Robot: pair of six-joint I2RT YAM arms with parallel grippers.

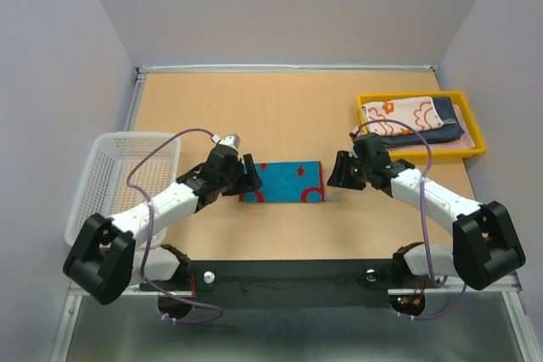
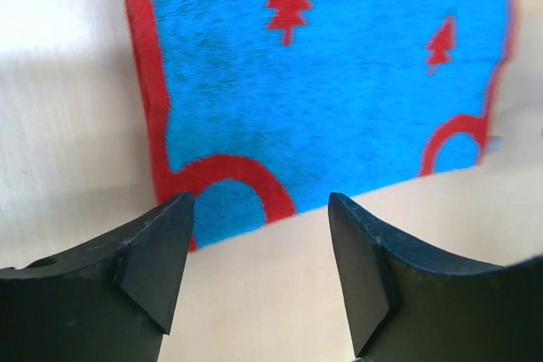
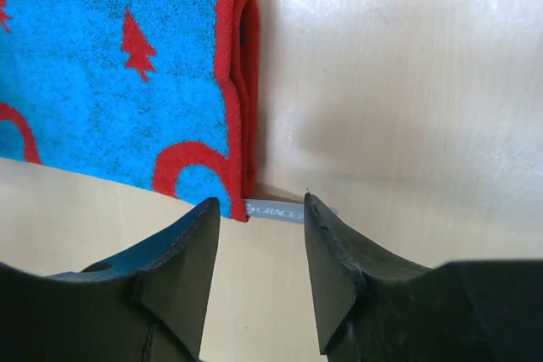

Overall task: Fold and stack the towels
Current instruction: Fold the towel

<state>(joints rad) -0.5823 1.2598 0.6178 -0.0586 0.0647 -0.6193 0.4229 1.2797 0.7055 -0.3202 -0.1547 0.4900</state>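
Next, the left gripper grips the blue towel's near corner at the red trim [image 1: 243,199] [image 2: 193,231] to lift the towel's fold and lay it neatly again.
A folded blue towel with red trim and red trees [image 1: 284,181] lies flat in the middle of the table, also seen in the left wrist view [image 2: 322,91] and the right wrist view [image 3: 119,82]. My left gripper [image 1: 249,177] hovers at its left end, open, nothing between its fingers [image 2: 161,256]. My right gripper [image 1: 342,174] stands just off its right end, open and empty, fingers [image 3: 335,260] apart over the towel's grey label [image 3: 276,211]. More folded towels, an orange-and-white patterned one [image 1: 405,116] over a dark navy one [image 1: 445,133], lie in the yellow tray [image 1: 475,137].
A white mesh basket [image 1: 114,180] stands at the left, beside the left arm. The yellow tray sits at the back right near the table's edge. Grey walls close in the table on three sides.
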